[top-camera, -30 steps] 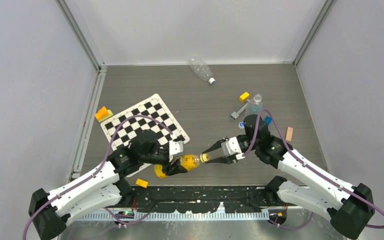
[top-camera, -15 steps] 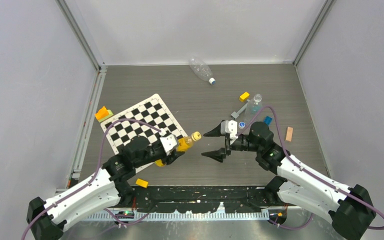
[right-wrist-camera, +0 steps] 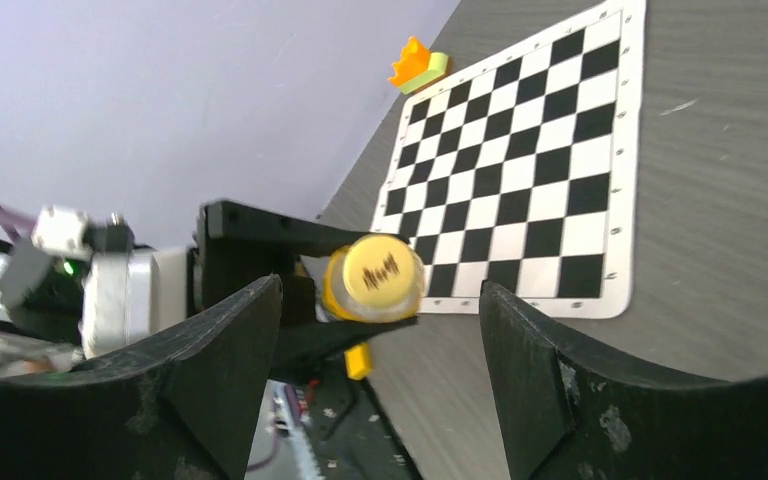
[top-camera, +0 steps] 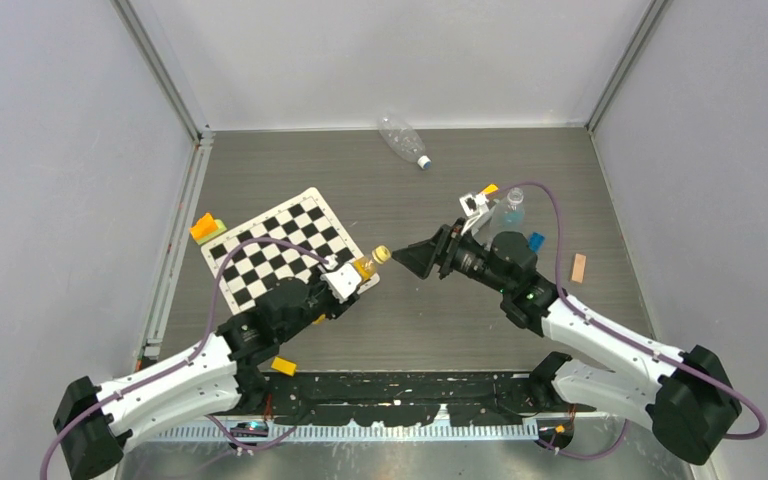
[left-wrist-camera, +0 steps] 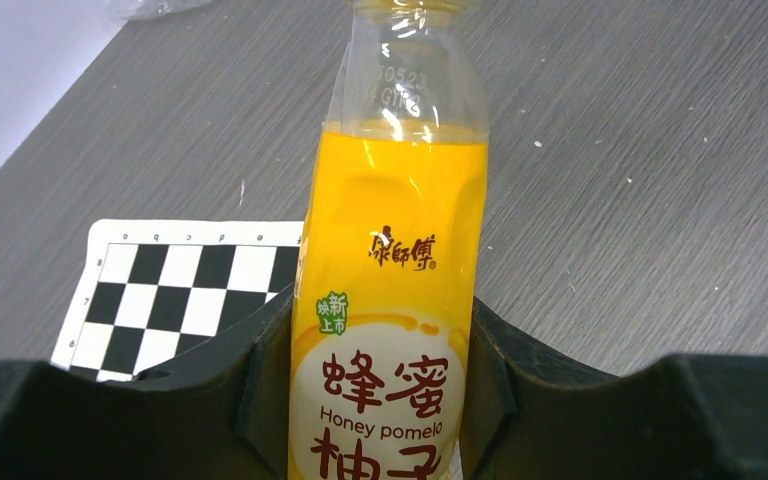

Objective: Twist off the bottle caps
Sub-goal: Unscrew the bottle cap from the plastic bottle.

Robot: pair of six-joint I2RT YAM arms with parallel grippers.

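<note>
I need to unscrew the yellow cap, so next I should use my right gripper to grab the cap end-on.
My left gripper [top-camera: 352, 277] [left-wrist-camera: 375, 350] is shut on the body of the yellow-orange bottle [top-camera: 363, 267] [left-wrist-camera: 395, 230], which points up and to the right. Its yellow cap [top-camera: 382, 254] [right-wrist-camera: 383, 272] sits on the neck. My right gripper [top-camera: 415, 258] [right-wrist-camera: 380, 290] faces the cap end-on from the right, open, with a finger on either side of the cap and touching nothing. A clear bottle [top-camera: 400, 136] with a pale cap [top-camera: 423, 162] lies at the back. Another clear bottle [top-camera: 510, 208] stands behind my right arm.
A checkerboard sheet [top-camera: 285, 245] lies left of centre under the held bottle. An orange block [top-camera: 205, 227] sits at its left, a yellow block [top-camera: 283, 366] near the front edge. A yellow block [top-camera: 489, 190], a blue block [top-camera: 535, 240] and a wooden piece [top-camera: 578, 267] lie on the right.
The right gripper let go of the cap and opened wide, then swung back to face it. The left arm carried the bottle toward the back and toward the checkerboard's right corner.
</note>
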